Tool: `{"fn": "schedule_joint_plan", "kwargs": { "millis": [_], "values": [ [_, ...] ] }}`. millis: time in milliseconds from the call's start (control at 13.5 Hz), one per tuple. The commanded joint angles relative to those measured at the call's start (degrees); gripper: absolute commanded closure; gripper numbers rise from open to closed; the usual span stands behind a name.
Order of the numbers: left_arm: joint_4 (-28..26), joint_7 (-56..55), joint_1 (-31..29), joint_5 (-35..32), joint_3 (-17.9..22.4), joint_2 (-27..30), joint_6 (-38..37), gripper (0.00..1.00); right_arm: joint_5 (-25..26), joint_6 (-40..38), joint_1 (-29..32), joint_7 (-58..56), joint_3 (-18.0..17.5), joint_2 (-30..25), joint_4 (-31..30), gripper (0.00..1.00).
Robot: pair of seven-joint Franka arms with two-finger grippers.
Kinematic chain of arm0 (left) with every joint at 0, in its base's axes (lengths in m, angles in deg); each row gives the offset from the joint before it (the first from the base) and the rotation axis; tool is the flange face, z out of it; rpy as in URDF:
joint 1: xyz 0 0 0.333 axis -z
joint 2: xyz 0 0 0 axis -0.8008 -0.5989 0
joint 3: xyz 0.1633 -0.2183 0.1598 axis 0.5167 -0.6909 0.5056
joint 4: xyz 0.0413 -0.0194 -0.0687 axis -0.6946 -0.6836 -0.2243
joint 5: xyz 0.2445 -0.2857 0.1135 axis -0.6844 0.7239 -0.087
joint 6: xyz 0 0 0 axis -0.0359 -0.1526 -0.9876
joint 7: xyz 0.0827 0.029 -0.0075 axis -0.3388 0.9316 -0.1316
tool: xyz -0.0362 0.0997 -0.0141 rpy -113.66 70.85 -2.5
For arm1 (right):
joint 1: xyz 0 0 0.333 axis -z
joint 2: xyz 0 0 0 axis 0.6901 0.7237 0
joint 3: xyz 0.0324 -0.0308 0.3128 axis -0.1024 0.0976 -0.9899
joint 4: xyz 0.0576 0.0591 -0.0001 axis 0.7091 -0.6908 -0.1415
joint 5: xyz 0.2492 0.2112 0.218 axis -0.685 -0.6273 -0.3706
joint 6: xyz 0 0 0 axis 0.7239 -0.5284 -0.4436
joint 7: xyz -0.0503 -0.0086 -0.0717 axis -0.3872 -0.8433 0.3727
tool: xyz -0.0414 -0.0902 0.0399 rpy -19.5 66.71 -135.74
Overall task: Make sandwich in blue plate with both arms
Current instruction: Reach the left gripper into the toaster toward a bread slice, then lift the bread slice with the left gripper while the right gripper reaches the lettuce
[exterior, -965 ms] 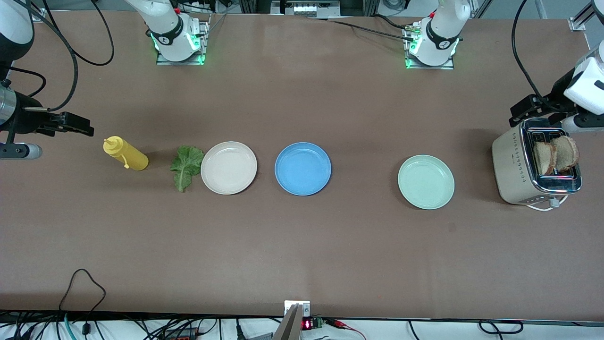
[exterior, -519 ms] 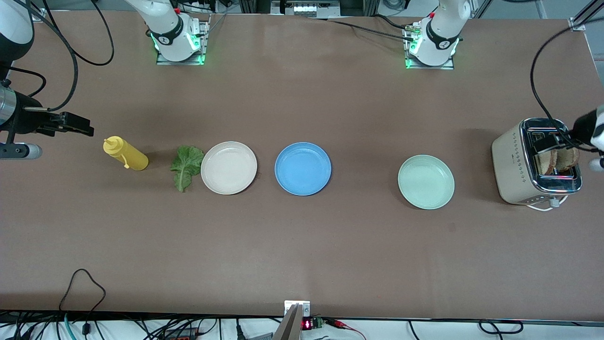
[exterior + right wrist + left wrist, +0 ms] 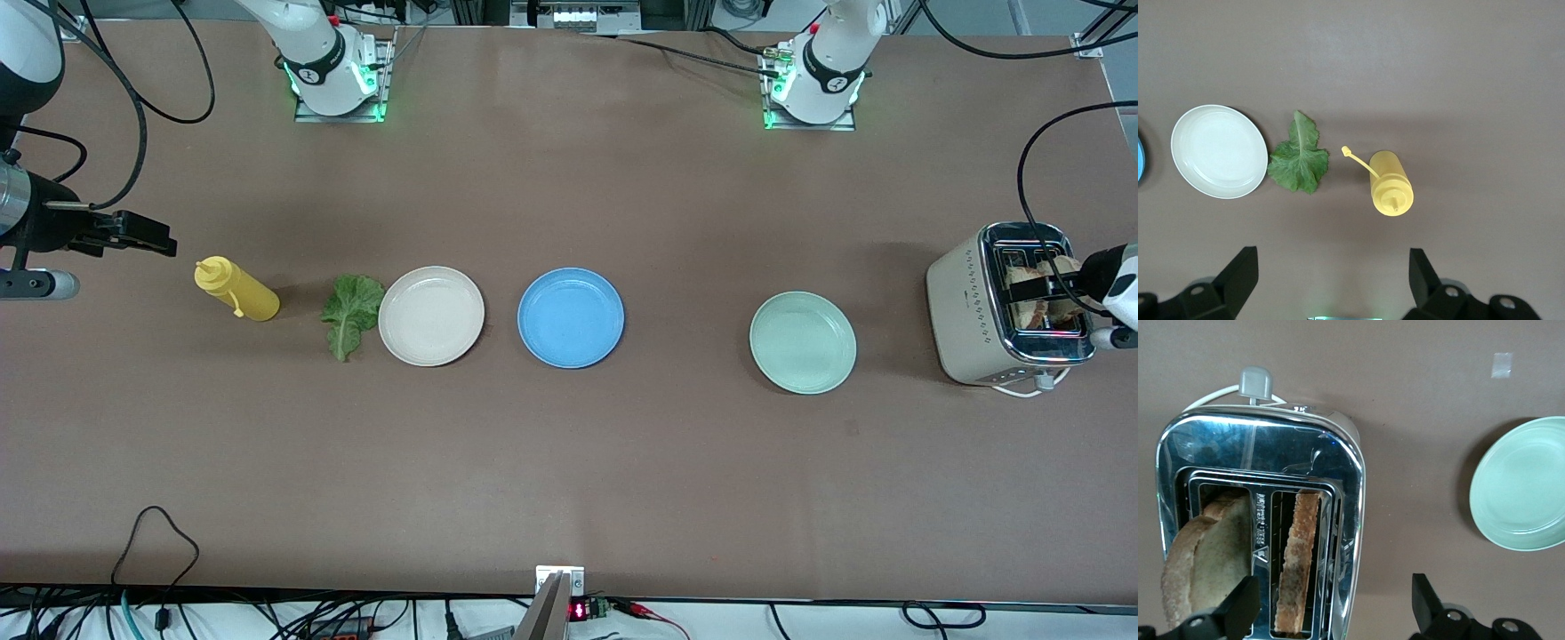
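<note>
The thinner slice is hemmed in by the sides of the toaster's slot, but its top crust (image 3: pixel 1029 313) stands above them. My left gripper will pick up the slice there next.
The blue plate (image 3: pixel 571 317) lies bare in the middle of the table. Two brown bread slices (image 3: pixel 1042 286) stand in the slots of a steel toaster (image 3: pixel 976 311) at the left arm's end. My left gripper (image 3: pixel 1049 284) hangs open just over the toaster. In the left wrist view my left gripper (image 3: pixel 1331 608) straddles the thinner slice (image 3: pixel 1298 553) and the toaster's side wall, touching neither. The thicker slice (image 3: pixel 1203 553) stands in the slot beside it. A green lettuce leaf (image 3: pixel 350 313) lies flat beside the cream plate (image 3: pixel 431 316). My right gripper (image 3: pixel 147 236) waits open over the table's right-arm end.
A yellow squeeze bottle (image 3: pixel 236 289) stands upright between the lettuce and my right gripper. A pale mint plate (image 3: pixel 803 342) sits between the blue plate and the toaster. The right wrist view shows the lettuce (image 3: pixel 1298 162), the bottle (image 3: pixel 1390 183) and the cream plate (image 3: pixel 1219 151).
My left gripper has swung from the toaster's farther edge to a spot low over its slots, covering part of the bread. The right arm has stayed still.
</note>
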Motion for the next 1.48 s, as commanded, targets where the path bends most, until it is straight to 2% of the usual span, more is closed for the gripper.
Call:
{"fn": "schedule_joint_plan", "kwargs": {
  "millis": [0, 223, 297, 519, 816, 890, 1113, 1187, 1410],
  "values": [
    [1.54, 1.65, -1.65, -1.24, -0.3, -1.38, -1.64, 0.04, -0.89, -0.65, 0.41, 0.45, -0.27, -0.26, 0.35, 0.0],
    [1.62, 1.65, -1.92, -1.24, -0.3, -2.88, -1.64, 0.32, -0.98, -0.65, 0.41, 0.45, -0.27, -0.17, 0.35, 0.0],
    [1.62, 1.56, -2.09, -1.24, -0.3, -3.58, -1.64, 0.46, -0.98, -0.57, 0.41, 0.45, -0.27, -0.17, 0.35, 0.0],
    [1.71, 1.74, -2.79, -1.33, -0.3, -3.76, -2.86, 0.97, -0.98, -0.3, 0.41, 0.45, -0.27, -0.09, 0.35, 0.0],
    [3.11, 7.27, -3.68, -1.33, -0.39, -1.57, -5.23, 1.0, -0.98, -0.22, 0.41, -0.34, -0.27, 0.26, 0.35, 0.0],
    [5.29, 8.14, -3.68, -1.33, -0.48, -1.04, -8.82, 1.0, -0.98, -0.3, 0.41, -0.43, -0.27, 0.44, 0.35, 0.0],
    [17.05, 8.07, -2.89, 0.33, -2.05, -0.77, -23.92, 1.0, -0.46, -0.74, -0.99, -0.52, -0.71, 2.37, 0.35, 0.0],
    [19.01, 8.06, -2.89, 1.56, -4.41, -0.6, -27.01, 1.0, -0.02, -0.83, -2.13, -0.35, -0.71, 2.46, 0.17, 0.0],
    [18.42, 7.2, -2.89, 1.83, -13.28, 0.28, -27.57, 1.0, 0.25, -0.83, -3.53, -0.17, -0.71, 4.56, -0.18, 0.0]
  ]
}}
